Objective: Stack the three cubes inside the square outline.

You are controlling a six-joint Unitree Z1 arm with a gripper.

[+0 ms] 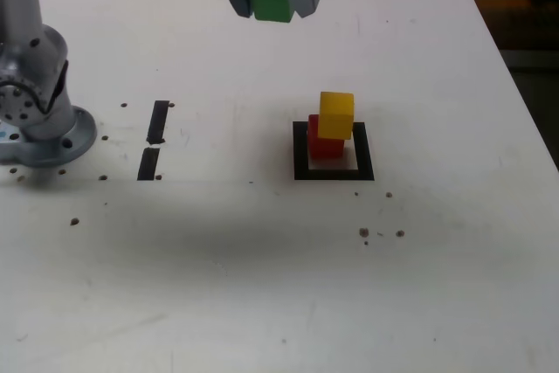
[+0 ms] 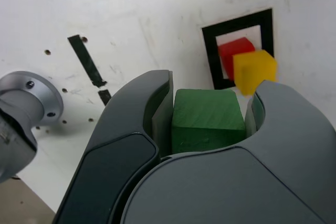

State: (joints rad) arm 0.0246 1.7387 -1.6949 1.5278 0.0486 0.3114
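Observation:
The green cube is high above the top of the yellow cube and would drop if I opened now. My gripper should lower the green cube before letting it go.
High over the table, at the top of the exterior view, my gripper is shut on the green cube. The wrist view shows that green cube clamped between the two grey jaws of the gripper. Inside the square outline a yellow cube rests on a red cube, shifted a little toward the exterior view's right. From the wrist, the yellow cube overlaps the red cube within the square outline. The held cube hangs well above and to the exterior view's left of that stack.
The arm's metal base stands at the exterior view's left edge and shows as a base in the wrist view. Two short black strips lie between it and the square. Small dark specks dot the white table. The table's right edge runs diagonally.

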